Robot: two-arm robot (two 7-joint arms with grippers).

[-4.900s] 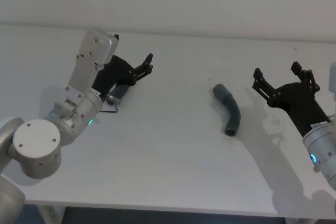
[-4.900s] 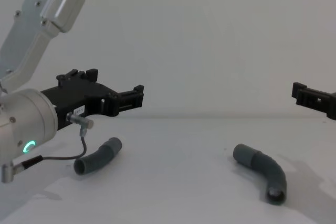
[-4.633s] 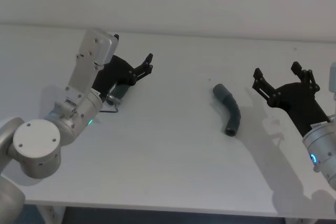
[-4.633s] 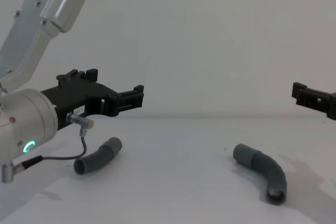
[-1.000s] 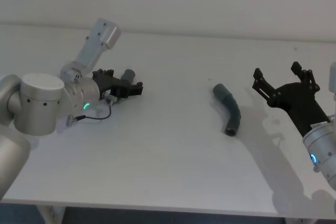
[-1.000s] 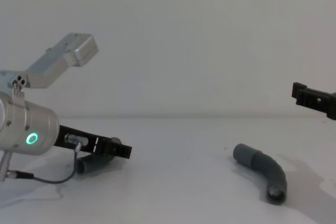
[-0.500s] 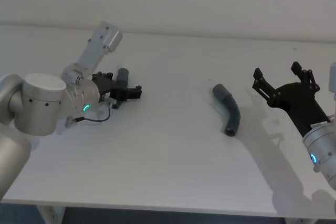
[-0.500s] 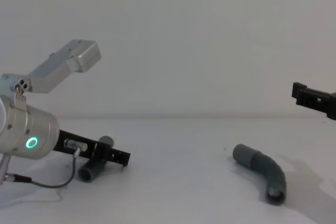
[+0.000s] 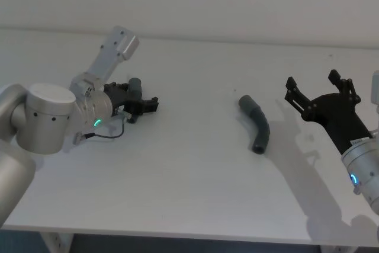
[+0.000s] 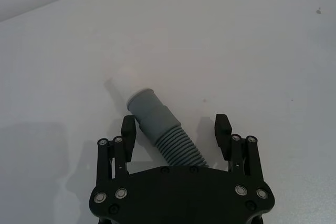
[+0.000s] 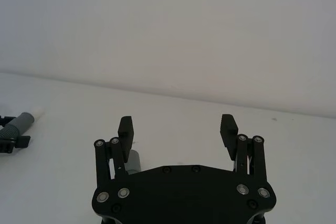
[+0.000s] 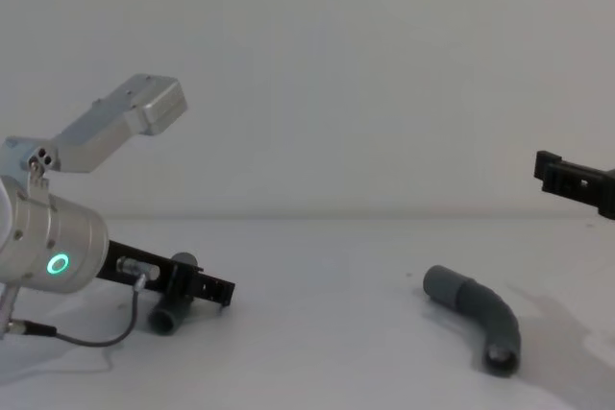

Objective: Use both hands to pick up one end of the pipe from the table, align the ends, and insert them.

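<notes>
My left gripper is to grip the pipe piece by its ribbed part (image 10: 181, 146) next, so its white tip stays free to go into the other pipe.
The thinner pipe piece (image 10: 152, 111), dark grey and ribbed with a white tip (image 10: 122, 76), lies on the white table (image 9: 189, 164) at the left. My left gripper (image 10: 176, 129) is low over it, open, its fingers straddling the ribbed part, one against the piece and with a gap only on the other side. In the head view that piece (image 9: 134, 85) juts out past the left gripper (image 9: 144, 102). The thicker curved piece (image 9: 256, 124) lies right of centre, untouched, also seen in the chest view (image 12: 476, 309). My right gripper (image 9: 312, 79) hovers open to its right, above the table.
A thin cable (image 12: 91, 338) loops from the left gripper back to the wrist, above the table. The right wrist view shows the left gripper (image 11: 10, 140) and the thinner piece (image 11: 23, 120) far off, and a bit of the thicker piece (image 11: 134, 160) behind a finger.
The left gripper came down from above the thinner piece to table level around it. In the last second that piece swung round, its tip now pointing away. The right arm stayed still.
</notes>
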